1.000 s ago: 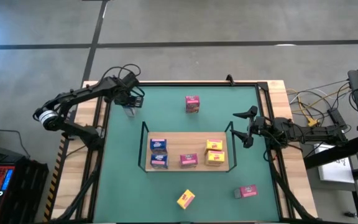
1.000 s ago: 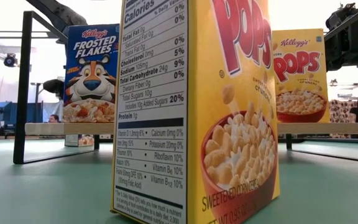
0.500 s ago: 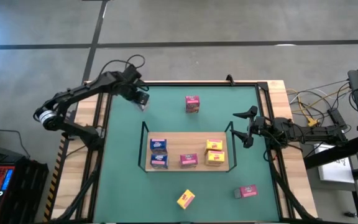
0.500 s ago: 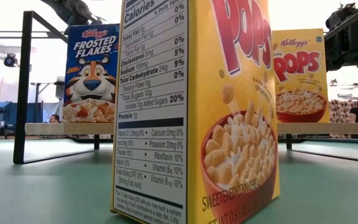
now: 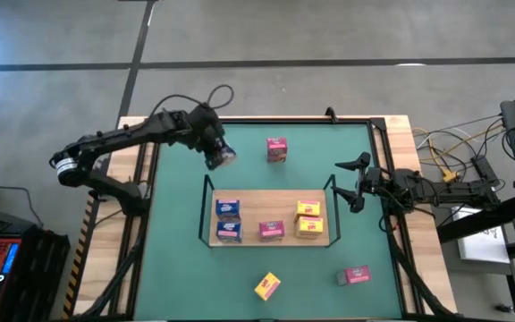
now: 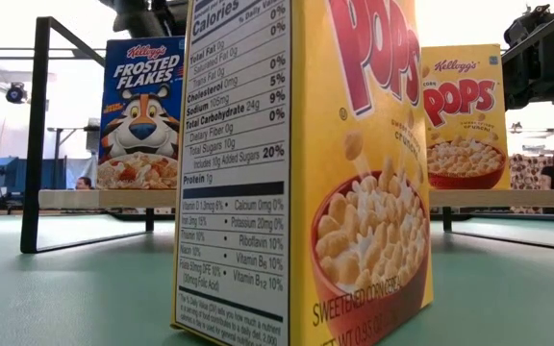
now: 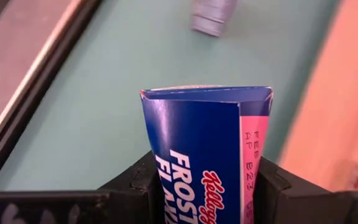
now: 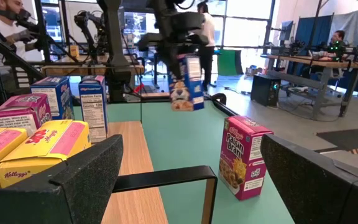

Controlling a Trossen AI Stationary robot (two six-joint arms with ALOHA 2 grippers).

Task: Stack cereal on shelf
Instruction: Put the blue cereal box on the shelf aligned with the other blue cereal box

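Note:
The blue box (image 7: 201, 149) hangs over the green table, short of the shelf (image 7: 340, 112), and needs to go about 14 cm across, over the shelf, and about 3 cm down next before my left gripper releases it. Opened now, it would drop.
My left gripper (image 5: 217, 154) hangs over the table's far left, just beyond the shelf (image 5: 266, 241), shut on a blue cereal box (image 7: 207, 143). That box also shows in the right wrist view as the blue box (image 8: 185, 84) in the air. On the shelf stand two blue boxes (image 5: 228, 219), a pink one (image 5: 271, 230) and two yellow ones (image 5: 308, 217). On the green table, a pink box (image 5: 277, 149) stands far, a yellow box (image 5: 267, 286) stands near, and another pink box (image 5: 356, 275) lies near right. My right gripper (image 5: 356, 183) waits open at the shelf's right end. My left gripper pinches the blue box between its two fingers (image 7: 272, 183), one on each of two opposite sides (image 7: 151, 168), near one end of the box. The fingers slant down from the far left. The box hangs below them, tilted, its free end (image 8: 182, 102) clear of the table.
Black rails (image 5: 206, 210) rise at the shelf's left and right ends. Wooden borders with black rails frame the green table (image 5: 177, 259). There is free green surface left of the shelf and along the near edge. People and workbenches show in the room beyond.
My left gripper has risen and gone from the far-left corner toward the table's right and the shelf, rolling about its own line. The blue box has come up off the table with it and now hangs clear.

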